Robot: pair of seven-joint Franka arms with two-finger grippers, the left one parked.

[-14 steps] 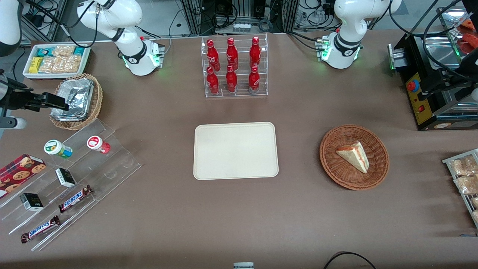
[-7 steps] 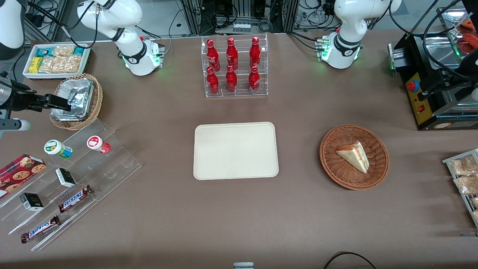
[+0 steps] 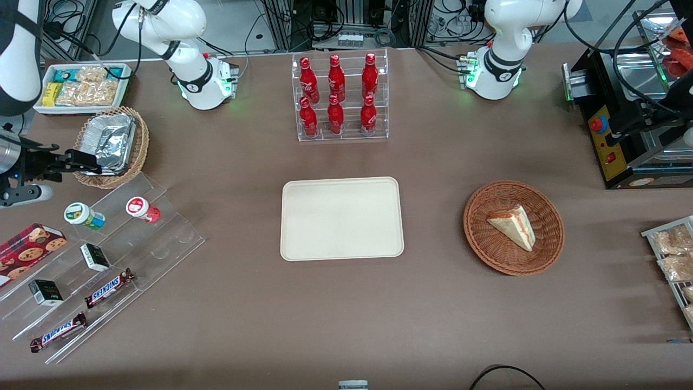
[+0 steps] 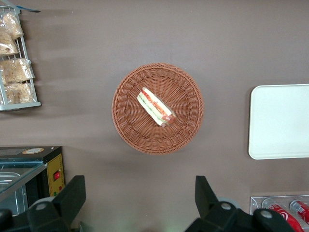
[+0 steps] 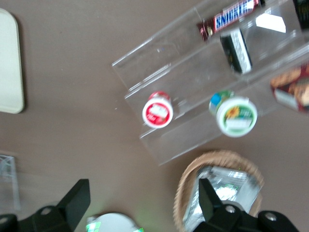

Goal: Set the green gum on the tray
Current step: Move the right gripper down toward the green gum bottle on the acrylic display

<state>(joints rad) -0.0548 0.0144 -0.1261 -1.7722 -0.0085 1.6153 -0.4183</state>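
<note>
Next, my right gripper needs to grab the green gum by its labeled body [image 3: 93, 219] to place it on the beige tray [image 3: 341, 218].
The green gum [image 3: 82, 215] stands on the top step of a clear acrylic stand [image 3: 162, 246], beside a red-lidded bottle [image 3: 142, 208]. It also shows in the right wrist view [image 5: 236, 115], as does the red one [image 5: 158, 109]. My right gripper [image 3: 81, 161] is open and empty. It hovers over the rim of a wicker basket holding foil [image 3: 111, 146], farther from the front camera than the green gum and above it. In the wrist view the gripper [image 5: 142, 193] has its fingers wide apart. The beige tray [image 3: 341, 218] lies at the table's middle; its edge shows in the wrist view [image 5: 9, 63].
The acrylic stand also holds Snickers bars [image 3: 108, 288] and small dark boxes [image 3: 95, 257]. A cookie box [image 3: 27, 250] lies on its top step. A white snack bin [image 3: 81, 86], a cola bottle rack [image 3: 338, 97] and a sandwich basket [image 3: 513, 227] stand on the table.
My right gripper has moved nearer to the front camera, closer to the green gum. Its fingers stay open. The bottles and the tray have not moved.
</note>
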